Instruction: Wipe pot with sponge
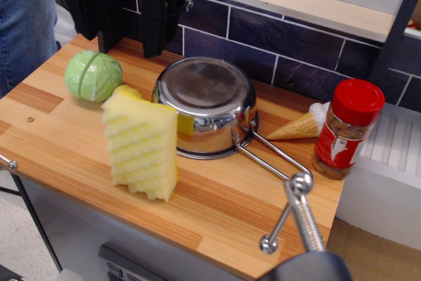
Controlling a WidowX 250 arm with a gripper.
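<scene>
My gripper should next grab the yellow sponge by its upper part (pixel 140 111) to wipe the pot (pixel 207 100).
The pot (pixel 207 100), a small shiny steel saucepan, sits in the middle of the wooden counter (pixel 59 143) and appears to be mouth down. Its wire loop handle (pixel 270 153) points to the front right. The sponge (pixel 143 146), a pale yellow wavy foam block, stands on edge on the counter, touching the pot's left front side. My black gripper (pixel 133 34) hangs at the back left, above and behind the pot. Its fingers are spread apart with nothing between them. It is well clear of the sponge.
A green cabbage-like ball (pixel 93 76) lies at the left, with a small yellow ball (pixel 127 89) behind the sponge. An ice-cream cone toy (pixel 299 125) and a red-capped spice jar (pixel 348 129) are at the right. A metal rod fixture (pixel 296 212) stands at the front right. A dark tiled wall (pixel 289 44) runs behind.
</scene>
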